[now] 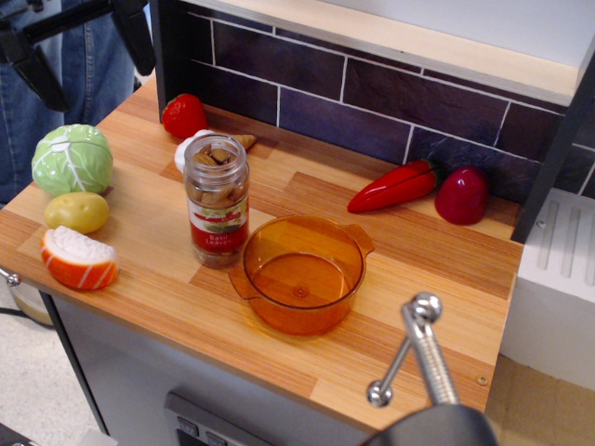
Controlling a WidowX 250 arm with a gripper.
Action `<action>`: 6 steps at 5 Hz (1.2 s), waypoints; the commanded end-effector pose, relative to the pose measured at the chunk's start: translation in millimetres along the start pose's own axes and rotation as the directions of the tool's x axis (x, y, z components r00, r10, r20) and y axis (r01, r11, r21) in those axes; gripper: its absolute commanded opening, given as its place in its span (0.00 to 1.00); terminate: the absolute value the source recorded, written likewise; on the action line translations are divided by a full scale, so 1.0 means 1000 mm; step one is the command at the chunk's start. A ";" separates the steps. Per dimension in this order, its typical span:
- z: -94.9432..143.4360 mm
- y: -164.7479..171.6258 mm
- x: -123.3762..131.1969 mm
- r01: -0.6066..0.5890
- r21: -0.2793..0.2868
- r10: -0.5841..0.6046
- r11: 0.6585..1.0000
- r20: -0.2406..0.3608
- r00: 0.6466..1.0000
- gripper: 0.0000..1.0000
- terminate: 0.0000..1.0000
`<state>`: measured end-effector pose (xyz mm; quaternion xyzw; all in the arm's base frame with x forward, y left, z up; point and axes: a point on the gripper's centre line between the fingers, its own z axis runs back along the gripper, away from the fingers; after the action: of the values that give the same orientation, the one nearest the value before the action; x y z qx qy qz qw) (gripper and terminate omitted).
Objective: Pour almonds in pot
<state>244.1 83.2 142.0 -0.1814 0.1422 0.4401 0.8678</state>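
Next, my gripper grabs the clear jar by its labeled body [218, 223] to pour the almonds into the orange pot [299, 272].
The almonds [215, 190] are tan-brown nuts inside a clear jar [217, 202] with a red and white label, standing upright on the wooden counter. The orange translucent pot [299, 272] with two side handles sits just right of the jar, empty. My gripper [85, 45] is high at the top left corner, well above and left of the jar. Its two black fingers [136, 34] hang apart, open and empty.
A green cabbage [72, 159], yellow potato [77, 212] and orange-white slice [78, 259] lie at the counter's left. A strawberry [184, 116] and a white item with a brown piece [244, 140] lie behind the jar. A red pepper [394, 188] and a red fruit [462, 196] lie by the tiled wall. A metal handle [420, 349] is at the front right.
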 end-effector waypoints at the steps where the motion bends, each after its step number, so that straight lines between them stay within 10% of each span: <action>1: -0.004 -0.018 0.022 -0.144 0.032 0.144 0.989 -0.028 0.989 1.00 0.00; 6: -0.081 -0.033 0.029 -0.187 0.179 0.206 0.966 -0.094 0.974 1.00 0.00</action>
<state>278.5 40.8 55.8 -0.1122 0.2645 0.4909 0.8225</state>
